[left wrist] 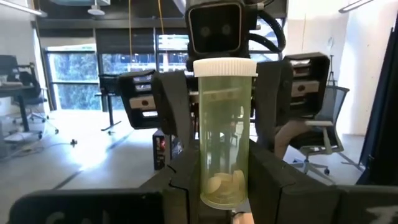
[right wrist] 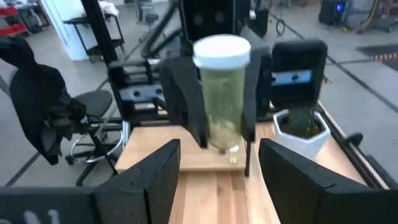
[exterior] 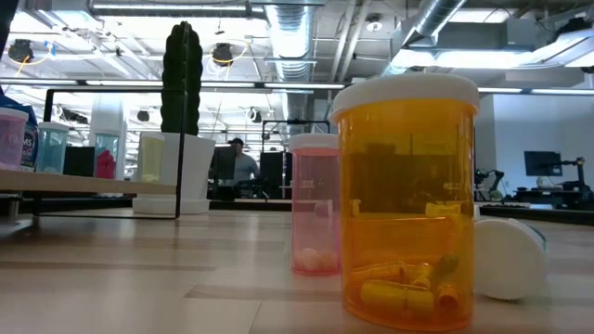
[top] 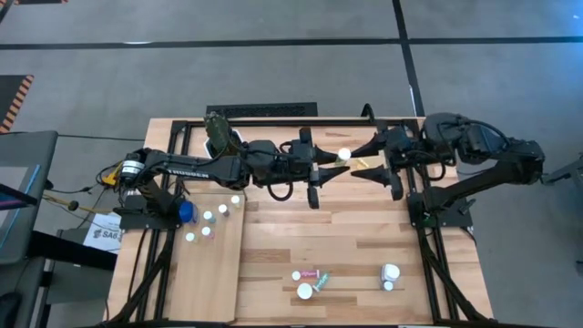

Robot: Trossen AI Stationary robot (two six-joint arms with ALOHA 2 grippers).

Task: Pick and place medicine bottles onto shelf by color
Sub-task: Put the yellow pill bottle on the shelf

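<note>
The green bottle's body point(top: 342, 161) point(right wrist: 219, 106) is still beyond my right gripper's fingers, which would miss the bottle if they closed now, so they need to first move toward it.
My left gripper point(top: 333, 162) is over the far middle of the table, shut on a pale green medicine bottle point(left wrist: 224, 143) with a white cap point(top: 343, 155). My right gripper point(top: 366, 164) faces it from the table's right. It is open and empty, a short way from the bottle, as the right wrist view point(right wrist: 217, 171) shows. The shelf point(top: 205, 269), a pale board, lies at the near left with several bottles point(top: 209, 217) standing on its far end. More bottles point(top: 310, 278) stand or lie on the table near its front edge. My left gripper pinches the green bottle's body point(right wrist: 219, 106) between its two fingers point(right wrist: 186, 102), one on each side, below the cap. The fingers come level from the table's left. The bottle stands upright in the hold, cap up, lifted clear of the table.
A white hexagonal plant pot point(right wrist: 301, 127) with a cactus stands at the far left behind my left arm. In the low view an amber bottle point(exterior: 408, 204), a pink bottle point(exterior: 316, 204) and a teal bottle with a white cap, lying down point(exterior: 509, 258), are close to the front edge.
</note>
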